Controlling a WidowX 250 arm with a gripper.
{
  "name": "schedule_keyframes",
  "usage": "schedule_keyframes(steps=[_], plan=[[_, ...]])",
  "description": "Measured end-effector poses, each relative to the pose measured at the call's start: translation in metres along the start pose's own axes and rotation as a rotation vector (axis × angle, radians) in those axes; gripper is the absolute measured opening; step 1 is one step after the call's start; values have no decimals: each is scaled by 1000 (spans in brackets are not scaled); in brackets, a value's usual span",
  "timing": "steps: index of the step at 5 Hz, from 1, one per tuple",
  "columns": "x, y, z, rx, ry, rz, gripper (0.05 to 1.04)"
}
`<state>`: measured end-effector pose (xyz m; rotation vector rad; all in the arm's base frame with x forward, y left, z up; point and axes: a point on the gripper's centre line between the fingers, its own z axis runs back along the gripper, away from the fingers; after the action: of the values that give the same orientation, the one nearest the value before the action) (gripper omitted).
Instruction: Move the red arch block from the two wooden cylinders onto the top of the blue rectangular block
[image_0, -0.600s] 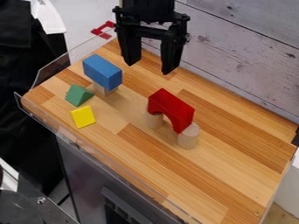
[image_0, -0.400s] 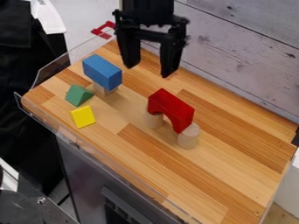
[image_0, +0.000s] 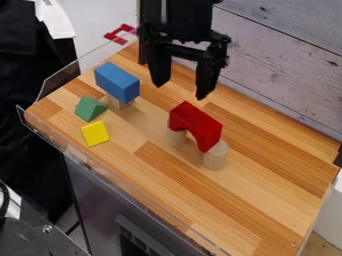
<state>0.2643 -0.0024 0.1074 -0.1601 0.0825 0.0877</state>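
Note:
My gripper picks up the red arch block (image_0: 195, 125) by its long sides next, to stack it on the long blue block.
My gripper (image_0: 180, 91) hangs open over the back of the wooden table, fingers apart with nothing between them. Just below it in the view, a red arch block (image_0: 195, 125) rests across two upright wooden cylinders, the right one (image_0: 216, 155) nearer the front. To the left, a long blue block (image_0: 117, 82) lies on top of a small wooden block (image_0: 119, 102). A green triangular block (image_0: 89, 108) lies in front of that stack, and a yellow block (image_0: 95, 133) is close by it.
The wooden tabletop (image_0: 247, 200) has a clear plastic guard (image_0: 73, 77) along its left and front edges. A whitewashed plank wall (image_0: 280, 65) stands behind. A red piece (image_0: 120, 33) is at the back left corner.
My gripper has moved right and slightly down in the view, closer to the red arch, and stays open. The blocks have not moved.

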Motion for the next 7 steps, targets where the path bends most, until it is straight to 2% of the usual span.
schedule_keyframes(steps=[1,2,4,5,7], plan=[[-7,-3,7,-34,-109,206,999],[-12,-1,3,-76,-184,440,999],[-12,-7,-7,11,-349,943,999],[-8,-12,-12,9,-414,1164,999],[-2,-15,-12,-56,-446,1256,999]])
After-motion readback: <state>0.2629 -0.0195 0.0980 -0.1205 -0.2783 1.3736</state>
